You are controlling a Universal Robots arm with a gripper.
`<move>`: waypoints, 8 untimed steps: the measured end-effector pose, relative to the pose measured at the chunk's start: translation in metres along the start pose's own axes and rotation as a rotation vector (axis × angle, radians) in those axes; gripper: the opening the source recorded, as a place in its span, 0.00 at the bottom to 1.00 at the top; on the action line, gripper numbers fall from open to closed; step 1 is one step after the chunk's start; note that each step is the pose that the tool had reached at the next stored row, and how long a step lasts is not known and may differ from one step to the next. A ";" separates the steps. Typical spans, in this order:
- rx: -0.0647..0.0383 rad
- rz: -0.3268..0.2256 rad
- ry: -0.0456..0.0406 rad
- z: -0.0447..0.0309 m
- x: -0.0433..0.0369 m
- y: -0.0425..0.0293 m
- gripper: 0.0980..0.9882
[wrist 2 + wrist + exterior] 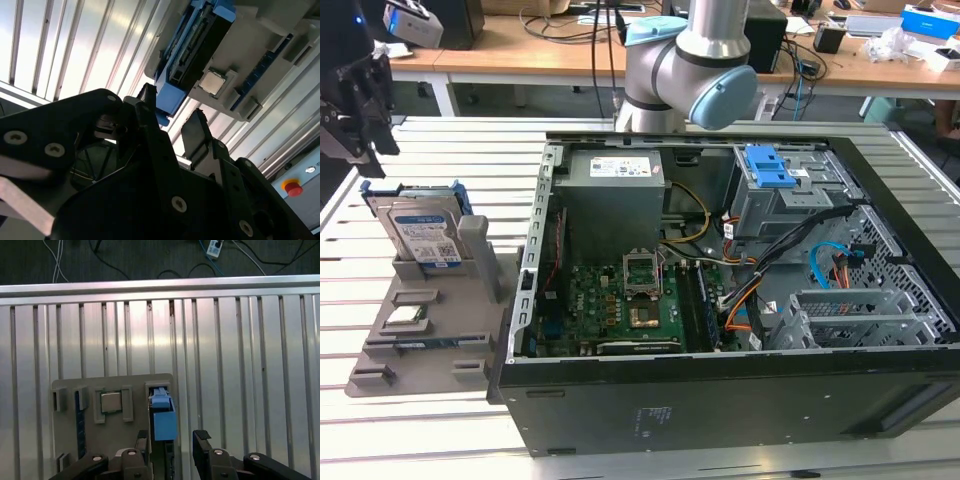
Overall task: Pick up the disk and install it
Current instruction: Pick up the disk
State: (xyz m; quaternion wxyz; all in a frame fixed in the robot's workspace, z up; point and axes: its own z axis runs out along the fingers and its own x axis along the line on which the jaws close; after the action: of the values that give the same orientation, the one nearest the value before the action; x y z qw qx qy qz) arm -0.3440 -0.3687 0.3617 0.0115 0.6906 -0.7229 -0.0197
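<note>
My gripper is to pick up the disk by its upper end next, as that end is free while the slot of the grey holder wraps the disk's lower end.
The disk stands on edge in a slot of the grey holder at the exterior view's left, its white-and-blue label facing out and its blue bracket around it. My black gripper hangs above and slightly to the left of it, apart from it. In the first wrist view the disk's blue bracket lies just ahead of the gap between my fingers, and the gripper is open with nothing in it. In the second wrist view the disk shows edge-on beyond the open gripper.
A square silver processor chip sits in the holder beside the disk. The open computer case lies to the exterior view's right, with a grey drive cage and its blue latch inside. The arm's base stands behind the case. The table is slatted metal.
</note>
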 end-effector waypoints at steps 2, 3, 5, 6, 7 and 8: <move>0.000 0.000 0.0001 0.0024 -0.0001 -0.0002 0.43; 0.000 0.000 0.0002 0.0036 -0.0002 -0.0003 0.43; 0.000 0.000 0.0003 0.0057 -0.0004 -0.0005 0.43; 0.000 0.000 0.0003 0.0070 -0.0006 -0.0006 0.43; 0.000 0.000 0.0002 0.0089 -0.0008 -0.0008 0.43; 0.000 0.000 0.0004 0.0110 -0.0009 -0.0010 0.43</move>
State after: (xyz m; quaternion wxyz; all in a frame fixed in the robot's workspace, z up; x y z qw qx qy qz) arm -0.3434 -0.3677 0.3507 0.0117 0.6906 -0.7229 -0.0196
